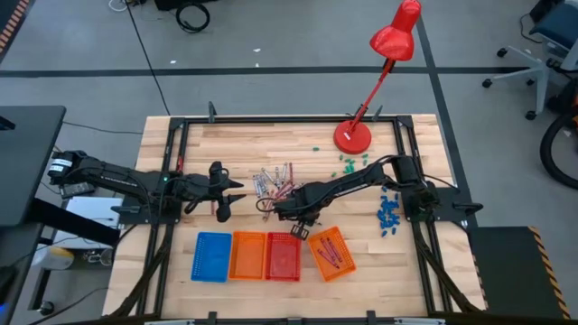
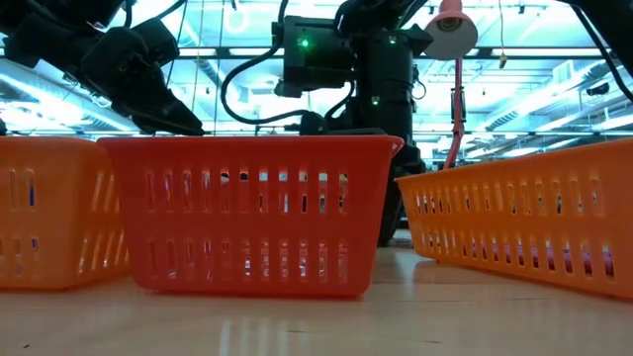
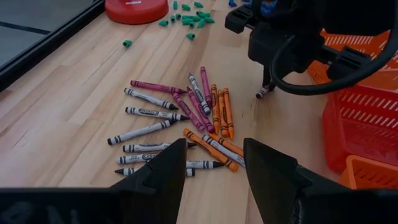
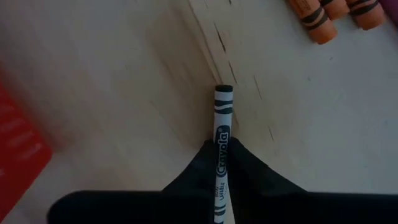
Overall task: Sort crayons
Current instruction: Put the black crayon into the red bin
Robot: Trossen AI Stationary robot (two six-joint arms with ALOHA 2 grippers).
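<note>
The grey crayon [image 4: 223,115] hangs over wood, short of the basket, so my right gripper should keep holding it and move about 17 cm across, over the red basket [image 4: 17,146], and about 6 cm up before it lets go.
Several crayons [image 3: 180,118] in grey, orange, red-pink and purple lie flat in a loose pile on the wooden table [image 1: 271,144]; the pile also shows in the high view [image 1: 275,181]. My right gripper [image 1: 291,212] is just on the near side of the pile, shut on one grey crayon [image 4: 222,121], which also shows in the left wrist view [image 3: 263,93]. My left gripper [image 3: 214,168] is open and empty, to the left of the pile [image 1: 228,197], pointing toward it. My right gripper pinches the grey crayon between its two fingers [image 4: 245,165], on the label part of its shaft [image 4: 221,144]. The fingers point down and lie across the crayon. Its ends stick out to either side of the fingertips, just above the table.
A row of baskets stands near the front edge: blue [image 1: 210,255], orange [image 1: 247,255], red [image 1: 282,255], and a tilted orange one [image 1: 330,251] with crayons inside. A red lamp's base [image 1: 352,137] stands at the back; green bits [image 1: 348,162] and blue bits [image 1: 388,212] lie right.
</note>
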